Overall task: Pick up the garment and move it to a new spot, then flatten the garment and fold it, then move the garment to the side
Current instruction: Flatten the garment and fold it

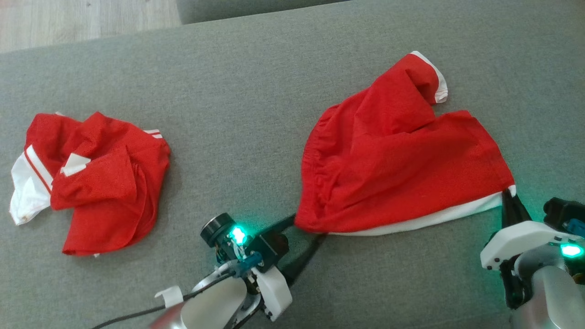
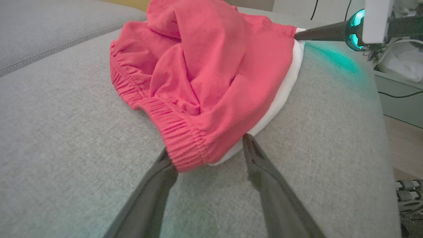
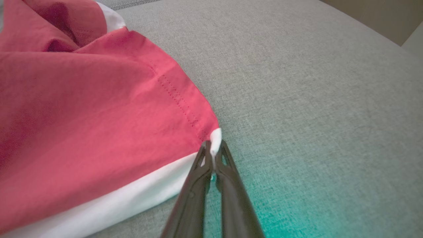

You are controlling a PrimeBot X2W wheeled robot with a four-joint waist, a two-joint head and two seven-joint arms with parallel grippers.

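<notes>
I need to grab the garment [image 1: 397, 160] next with my left gripper by the ribbed waistband corner [image 1: 310, 219], which stands up between its fingers while the red cloth behind is slack.
The garment [image 1: 397, 160], red shorts with a white hem band and a gathered waistband, lies rumpled on the grey cushion at the right. My right gripper [image 1: 507, 195] is shut on its white lower-right corner; the right wrist view shows the tips [image 3: 213, 147] pinching that white corner of the garment [image 3: 99, 109]. My left gripper [image 1: 308, 227] stands open at the lower-left corner. In the left wrist view its two fingers [image 2: 206, 147] straddle the waistband end of the garment [image 2: 205, 72] without closing on it. The right gripper [image 2: 297, 34] shows at the far corner there.
A second red and white garment [image 1: 91, 178] lies crumpled at the left of the grey cushion [image 1: 237, 100]. Wooden floor [image 1: 82, 20] shows beyond the far left edge. The cushion's edge drops off at the right of the left wrist view, with floor [image 2: 406, 145] below.
</notes>
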